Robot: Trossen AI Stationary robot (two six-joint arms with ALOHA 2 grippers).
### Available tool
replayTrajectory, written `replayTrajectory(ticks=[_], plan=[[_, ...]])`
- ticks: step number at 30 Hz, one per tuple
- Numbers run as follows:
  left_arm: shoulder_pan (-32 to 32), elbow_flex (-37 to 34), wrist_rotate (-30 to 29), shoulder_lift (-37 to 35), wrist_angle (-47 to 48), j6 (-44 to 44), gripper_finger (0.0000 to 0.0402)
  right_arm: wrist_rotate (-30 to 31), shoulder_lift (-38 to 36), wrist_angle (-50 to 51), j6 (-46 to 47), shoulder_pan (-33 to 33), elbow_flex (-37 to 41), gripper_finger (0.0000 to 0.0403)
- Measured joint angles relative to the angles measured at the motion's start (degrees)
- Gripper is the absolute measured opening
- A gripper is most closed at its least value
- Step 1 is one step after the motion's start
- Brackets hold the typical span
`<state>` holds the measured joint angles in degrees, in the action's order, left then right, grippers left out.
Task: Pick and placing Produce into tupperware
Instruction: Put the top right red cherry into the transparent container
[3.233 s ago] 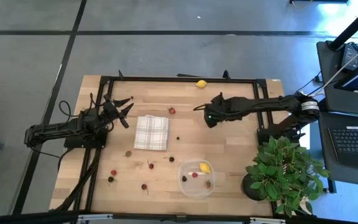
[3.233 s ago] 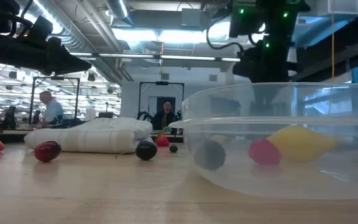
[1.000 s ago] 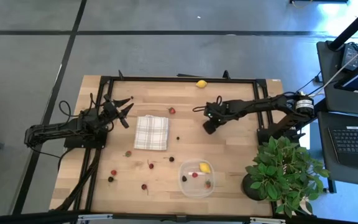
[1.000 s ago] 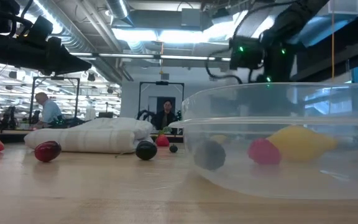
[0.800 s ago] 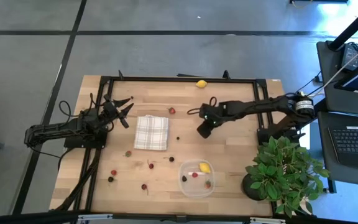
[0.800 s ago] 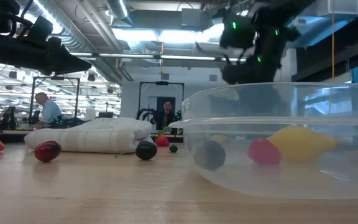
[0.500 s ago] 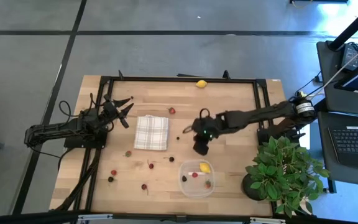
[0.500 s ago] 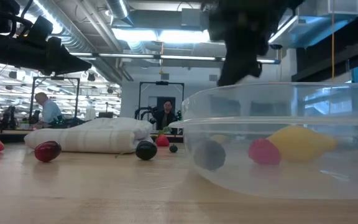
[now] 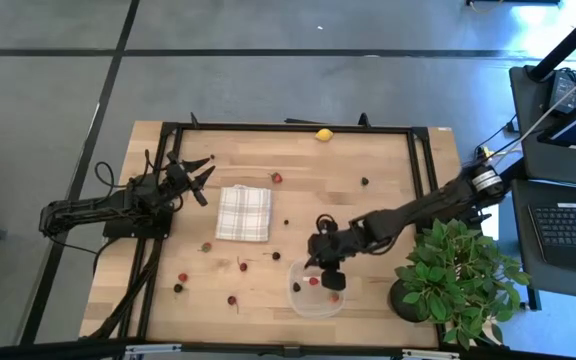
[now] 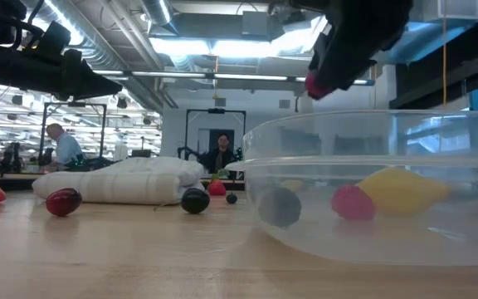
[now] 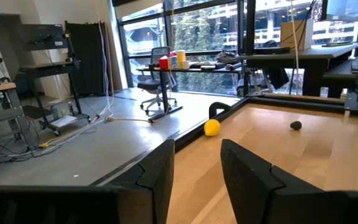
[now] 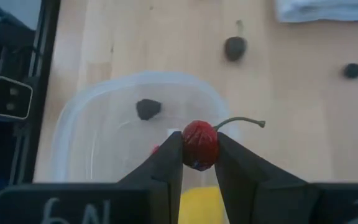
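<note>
The red berry [image 12: 201,146] hangs above the tupperware's rim [image 12: 166,78], so the berry goes lower and farther in next, before my right gripper releases it.
The clear tupperware [image 9: 315,290] stands near the table's near edge, with a lemon [image 10: 401,189], a red berry [image 10: 351,202] and a dark one [image 10: 282,205] lying on its bottom. Just above its far rim hangs my right gripper [image 9: 325,266], shut on a red stemmed berry [image 12: 199,142]. Another lemon [image 9: 324,134] lies at the far edge. Several small berries are scattered on the wood, such as one [image 9: 206,246] near the cloth. My left gripper [image 11: 194,163] waits open at the table's left, level, with nothing between its fingers. My right gripper pinches the red berry's round body [image 12: 197,149] between its two fingertips, and the stem [image 12: 241,121] sticks out sideways past one finger. The fingers slant downward from the table's right-far side. The berry [image 10: 316,83] is lifted clear, above the tupperware's rim.
A folded checked cloth [image 9: 243,212] lies left of centre. A leafy potted plant [image 9: 458,275] stands at the near right corner, close beside my right arm. A black frame [image 9: 288,127] runs round the table's far and side edges. A dark berry [image 9: 365,181] lies far right.
My right gripper has swung from the far middle of the table toward the near edge and now hangs over the tupperware. It has rolled and tipped downward on the way. It has stayed shut on the red berry, which has travelled with it, clear of the table.
</note>
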<state>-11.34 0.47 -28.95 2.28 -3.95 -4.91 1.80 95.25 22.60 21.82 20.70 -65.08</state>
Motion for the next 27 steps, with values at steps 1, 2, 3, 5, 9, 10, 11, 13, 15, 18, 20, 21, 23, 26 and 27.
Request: replayTrajectory(ticks=[1,2,3,5,9,10,11,13,15,18,20,21,23,26,27], plan=[[0.00,0.00,0.02,0.01,0.00,0.07,0.0126,0.00,0.75,-0.78,0.00,0.41,0.00,0.0087],[0.00,0.00,0.01,0.01,0.00,0.16,0.0126,0.00,1.60,-1.41,-0.03,0.71,0.00,0.0087],[0.00,0.00,0.00,0.01,0.00,0.17,0.0126,0.00,2.40,-1.76,-0.02,1.06,0.00,0.0087],[0.00,0.00,0.02,0.00,0.00,0.17,0.0126,0.00,4.11,-2.49,-0.03,1.72,0.00,0.0087],[0.00,0.00,0.02,0.02,0.00,0.24,0.0126,0.01,7.44,-2.66,-0.04,2.55,-0.02,0.0087],[0.00,-0.01,0.02,0.01,0.00,0.24,0.0126,0.02,8.09,-2.51,-0.03,2.72,-0.02,0.0087],[0.00,0.00,0.02,0.02,0.00,0.24,0.0126,0.02,8.75,-2.58,0.06,2.88,-0.02,0.0087],[0.00,-0.01,0.02,0.02,0.00,0.28,0.0126,0.02,10.14,-3.00,0.12,3.16,-0.02,0.0087],[0.00,0.00,0.02,0.00,0.00,0.28,0.0126,0.04,11.30,-2.98,0.12,3.24,-0.02,0.0087],[0.00,0.00,0.02,0.00,0.00,0.28,0.0126,0.14,12.01,-3.39,0.38,3.24,-0.07,0.0087],[0.00,-0.02,0.02,0.01,0.00,0.28,0.0126,0.17,12.19,-3.40,0.17,3.20,-0.09,0.0087],[-0.02,0.00,0.02,0.01,0.00,0.28,0.0126,0.17,12.26,-3.30,0.18,3.20,-0.09,0.0087],[-0.01,0.00,0.02,0.02,0.00,0.28,0.0126,0.05,12.34,-3.29,0.17,3.22,-0.09,0.0087],[-0.02,0.00,0.02,0.02,0.00,0.28,0.0126,0.04,12.34,-3.32,0.17,3.22,-0.09,0.0087],[0.00,0.00,0.02,0.01,0.00,0.26,0.0126,0.02,12.34,-3.32,0.16,3.22,-0.09,0.0087]])
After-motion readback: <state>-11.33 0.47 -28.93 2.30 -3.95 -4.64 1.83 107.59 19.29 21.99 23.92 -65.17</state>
